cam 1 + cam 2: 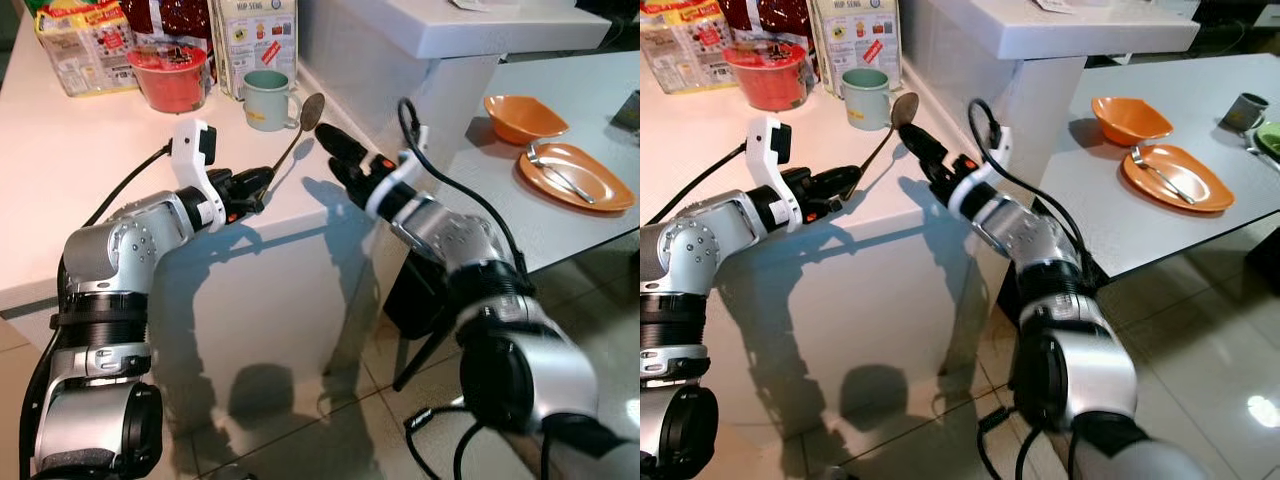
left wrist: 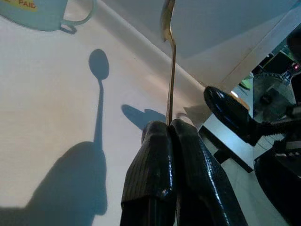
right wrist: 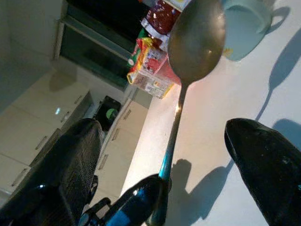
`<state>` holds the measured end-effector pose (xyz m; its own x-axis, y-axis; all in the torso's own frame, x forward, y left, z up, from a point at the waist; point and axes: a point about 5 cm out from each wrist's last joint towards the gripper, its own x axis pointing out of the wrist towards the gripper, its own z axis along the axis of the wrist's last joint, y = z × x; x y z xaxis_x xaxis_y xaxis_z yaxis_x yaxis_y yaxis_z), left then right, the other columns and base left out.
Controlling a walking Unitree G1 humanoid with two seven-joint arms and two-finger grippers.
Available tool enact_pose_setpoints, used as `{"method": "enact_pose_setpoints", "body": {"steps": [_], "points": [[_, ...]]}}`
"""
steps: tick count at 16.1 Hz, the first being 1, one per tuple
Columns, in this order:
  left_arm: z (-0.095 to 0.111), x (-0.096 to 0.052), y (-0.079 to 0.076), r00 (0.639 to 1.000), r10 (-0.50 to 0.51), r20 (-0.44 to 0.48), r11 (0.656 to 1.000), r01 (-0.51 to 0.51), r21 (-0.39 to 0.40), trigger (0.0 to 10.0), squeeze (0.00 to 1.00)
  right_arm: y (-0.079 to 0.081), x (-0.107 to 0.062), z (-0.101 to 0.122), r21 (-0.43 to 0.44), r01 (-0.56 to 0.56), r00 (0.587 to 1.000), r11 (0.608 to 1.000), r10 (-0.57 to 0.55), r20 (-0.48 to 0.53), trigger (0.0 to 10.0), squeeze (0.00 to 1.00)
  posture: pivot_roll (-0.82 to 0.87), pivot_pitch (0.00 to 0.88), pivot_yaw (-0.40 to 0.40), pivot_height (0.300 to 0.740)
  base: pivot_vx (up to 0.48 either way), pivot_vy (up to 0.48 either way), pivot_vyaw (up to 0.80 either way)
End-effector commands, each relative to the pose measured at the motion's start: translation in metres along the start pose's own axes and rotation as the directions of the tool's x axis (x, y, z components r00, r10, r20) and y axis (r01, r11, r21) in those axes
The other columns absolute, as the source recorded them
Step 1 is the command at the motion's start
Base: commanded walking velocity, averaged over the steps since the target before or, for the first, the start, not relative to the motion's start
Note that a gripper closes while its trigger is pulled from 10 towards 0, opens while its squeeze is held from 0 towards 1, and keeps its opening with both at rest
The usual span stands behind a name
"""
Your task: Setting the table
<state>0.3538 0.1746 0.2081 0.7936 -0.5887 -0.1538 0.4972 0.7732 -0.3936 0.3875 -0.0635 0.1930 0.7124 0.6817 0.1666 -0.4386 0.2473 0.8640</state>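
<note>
The end of the spoon's handle is covered by my left gripper, so my right gripper will next grab the spoon by the bare stem just below its bowl [image 1: 291,150].
A metal spoon [image 1: 296,136] is held up over the white counter [image 1: 70,190] by its handle, bowl tilted up near the pale green mug [image 1: 267,99]. My left gripper [image 1: 262,182] is shut on the handle's end; the left wrist view has both fingers [image 2: 160,179] pressed together around the spoon's stem [image 2: 171,80]. My right gripper [image 1: 322,134] is open just beside the spoon's bowl [image 3: 196,40], with its two fingers spread on either side of the handle in the right wrist view. On the grey table [image 1: 520,215] to the right lie an orange plate [image 1: 580,182] with a fork and an orange bowl [image 1: 522,117].
A red bowl [image 1: 170,78], snack packets [image 1: 85,45] and a carton [image 1: 255,35] stand at the counter's back. A raised white ledge [image 1: 440,35] rises between counter and table. A dark cup [image 1: 1247,108] sits at the table's far side. Tiled floor [image 1: 300,420] lies below.
</note>
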Motion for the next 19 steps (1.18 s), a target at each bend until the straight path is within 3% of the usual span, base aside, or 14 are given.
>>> {"method": "enact_pose_setpoints", "body": {"steps": [1,5,11,12,14,16,17,19], "points": [[0.01,-0.001,-0.006,0.999,-0.021,0.024,1.0,0.021,0.014,0.0,0.0,0.001,0.0,0.006,-0.016,-0.004,1.0,1.0,0.005,0.018,10.0,0.0,0.04,0.0,-0.117,0.74,0.0,0.0,0.0],[0.01,-0.002,-0.013,0.997,-0.071,0.016,0.997,0.071,-0.018,0.0,0.0,0.002,0.002,0.012,0.007,-0.016,0.999,1.0,0.016,0.04,10.0,0.0,0.05,0.0,-0.114,0.74,0.0,0.0,0.0],[0.004,-0.003,-0.022,0.991,-0.129,-0.032,0.991,0.128,-0.024,0.0,0.0,0.003,0.008,0.003,0.007,-0.029,1.0,1.0,0.029,-0.002,10.0,0.0,0.06,0.0,-0.116,0.74,0.0,0.0,0.0],[0.003,-0.003,-0.024,0.99,-0.138,-0.044,0.99,0.137,-0.023,0.0,0.0,0.004,0.01,0.001,-0.002,-0.027,1.0,1.0,0.027,-0.009,9.1,0.0,0.06,0.001,-0.116,0.74,0.0,0.0,0.0],[0.001,-0.003,-0.027,0.986,-0.152,-0.067,0.988,0.151,-0.017,0.0,0.0,0.007,0.013,0.0,-0.006,-0.028,1.0,1.0,0.028,-0.009,4.9,0.0,0.06,0.009,-0.118,0.74,0.0,0.0,0.0],[0.001,-0.003,-0.026,0.987,-0.147,-0.07,0.989,0.146,-0.017,0.0,0.0,0.007,0.014,-0.001,-0.004,-0.022,1.0,1.0,0.022,-0.005,1.3,0.0,0.06,0.01,-0.118,0.74,0.0,0.0,0.0],[0.001,-0.003,-0.026,0.987,-0.146,-0.071,0.989,0.145,-0.017,0.0,0.0,0.007,0.014,-0.002,-0.004,-0.022,1.0,1.0,0.022,-0.005,0.0,0.0,0.06,0.015,-0.118,0.74,0.0,0.0,0.0],[0.001,-0.003,-0.026,0.987,-0.143,-0.075,0.99,0.142,-0.014,0.0,0.0,0.007,0.015,-0.002,-0.001,-0.025,1.0,1.0,0.025,0.001,0.0,0.0,0.06,0.018,-0.119,0.74,0.0,0.0,0.0]]}}
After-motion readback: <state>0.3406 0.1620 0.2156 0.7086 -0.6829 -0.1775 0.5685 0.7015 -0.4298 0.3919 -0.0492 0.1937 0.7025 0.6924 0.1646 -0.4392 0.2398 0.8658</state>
